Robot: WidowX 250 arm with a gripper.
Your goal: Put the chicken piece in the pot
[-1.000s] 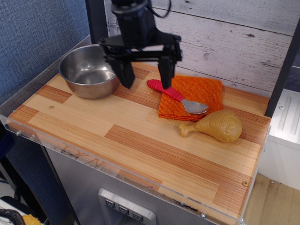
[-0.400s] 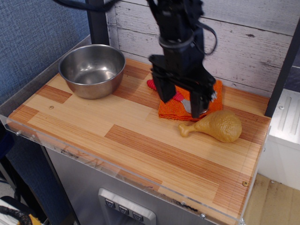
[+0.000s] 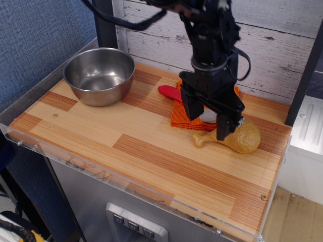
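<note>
The gripper grabs the chicken piece by its narrow stem (image 3: 213,137) next, between bone end and plump meat, to put it in the pot (image 3: 98,75).
The chicken piece (image 3: 241,138), a golden-tan toy drumstick, lies on the wooden table (image 3: 101,132) at the right, its bone end pointing left. The pot (image 3: 98,75), a shiny steel bowl, stands empty at the back left. My black gripper (image 3: 206,122) is open and hangs just above the drumstick's left part, one finger (image 3: 190,109) over the orange cloth, the other (image 3: 222,128) in front of the drumstick's plump end. It holds nothing.
An orange cloth (image 3: 177,115) lies behind the drumstick with a red-handled spoon (image 3: 170,93) on it, both partly hidden by my gripper. A clear plastic rim runs along the table's front edge. A white plank wall stands behind.
My gripper has moved from beside the pot to the right and down, and now hangs open over the drumstick. The drumstick, pot and spoon have not moved.
</note>
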